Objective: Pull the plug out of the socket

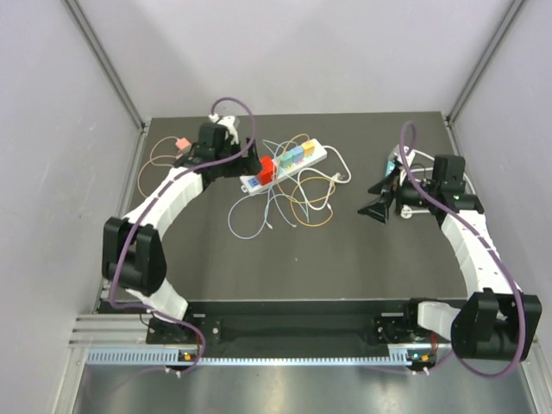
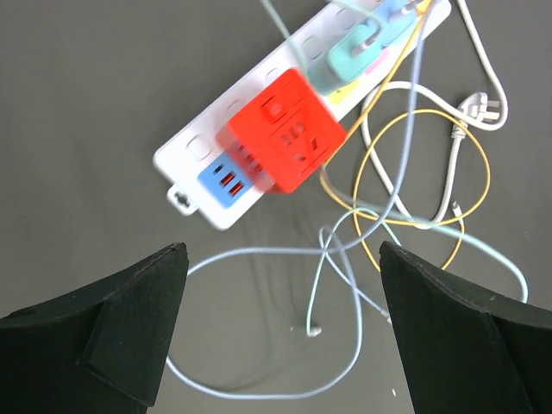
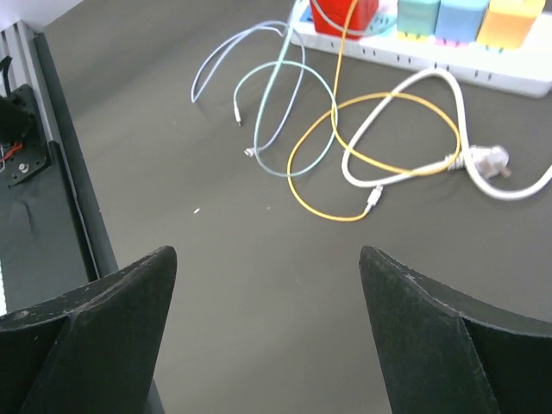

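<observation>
My left gripper grabs the red plug (image 1: 267, 169) (image 2: 283, 131) next by its sides facing the power strip's long edges, to pull the red plug off the socket.
A white power strip (image 1: 297, 162) lies at the back middle of the dark table, with a row of cube plugs in it. The red cube plug (image 1: 267, 169) stands at its near-left end, then teal, blue and yellow ones. My left gripper (image 1: 244, 158) is open, just left of the red plug. In the left wrist view the red plug (image 2: 283, 131) sits on the strip (image 2: 200, 162) ahead of my open, empty gripper (image 2: 283, 252). My right gripper (image 1: 379, 197) is open and empty, apart to the right. Its view (image 3: 267, 254) shows the red plug (image 3: 343, 12) far off.
Thin loose cables, light blue (image 2: 259, 259), yellow (image 3: 328, 194) and teal, lie tangled in front of the strip. The strip's white cord and wall plug (image 3: 485, 161) lie to its right. A small pink adapter (image 1: 181, 144) with a cord lies at the back left.
</observation>
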Controlling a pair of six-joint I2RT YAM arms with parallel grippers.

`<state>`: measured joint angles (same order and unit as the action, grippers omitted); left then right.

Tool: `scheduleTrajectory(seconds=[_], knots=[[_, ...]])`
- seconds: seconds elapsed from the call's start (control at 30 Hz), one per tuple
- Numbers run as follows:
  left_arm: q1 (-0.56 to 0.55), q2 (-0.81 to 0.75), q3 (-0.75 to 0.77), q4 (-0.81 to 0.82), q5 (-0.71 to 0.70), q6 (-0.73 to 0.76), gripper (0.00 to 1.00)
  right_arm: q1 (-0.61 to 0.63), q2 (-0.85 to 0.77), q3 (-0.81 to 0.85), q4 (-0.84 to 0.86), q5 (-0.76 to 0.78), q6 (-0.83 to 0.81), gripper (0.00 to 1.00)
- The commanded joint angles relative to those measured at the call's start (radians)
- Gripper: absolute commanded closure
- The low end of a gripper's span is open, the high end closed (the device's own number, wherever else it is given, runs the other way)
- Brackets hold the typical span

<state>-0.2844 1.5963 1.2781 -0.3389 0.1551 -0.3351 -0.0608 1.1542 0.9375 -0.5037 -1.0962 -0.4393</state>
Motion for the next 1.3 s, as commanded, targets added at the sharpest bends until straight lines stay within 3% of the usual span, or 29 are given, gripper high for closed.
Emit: scheduleTrajectory(seconds=[0.0, 0.1, 0.37, 0.47, 0.8, 1.27], knots=[[-0.039, 0.081, 0.122, -0.067, -0.077, 0.074, 0.04, -0.034, -0.028, -0.037, 0.137, -0.022, 0.046, 0.14], [-0.039, 0.152, 0.237, -0.146, -0.08, 0.189, 0.06, -0.053, -0.031, -0.039, 0.136, -0.047, 0.048, 0.14], [-0.039, 0.252, 0.369, -0.261, -0.078, 0.562, 0.05, -0.094, -0.031, -0.04, 0.126, -0.096, 0.045, 0.14], [-0.038, 0.292, 0.392, -0.279, -0.003, 0.632, 0.04, -0.106, -0.034, -0.042, 0.126, -0.103, 0.045, 0.14], [-0.041, 0.455, 0.559, -0.371, 0.095, 0.696, 0.05, -0.12, -0.024, -0.043, 0.126, -0.12, 0.053, 0.13], [-0.098, 0.574, 0.644, -0.38, 0.035, 0.752, 0.1, -0.134, -0.008, -0.037, 0.123, -0.129, 0.062, 0.13]])
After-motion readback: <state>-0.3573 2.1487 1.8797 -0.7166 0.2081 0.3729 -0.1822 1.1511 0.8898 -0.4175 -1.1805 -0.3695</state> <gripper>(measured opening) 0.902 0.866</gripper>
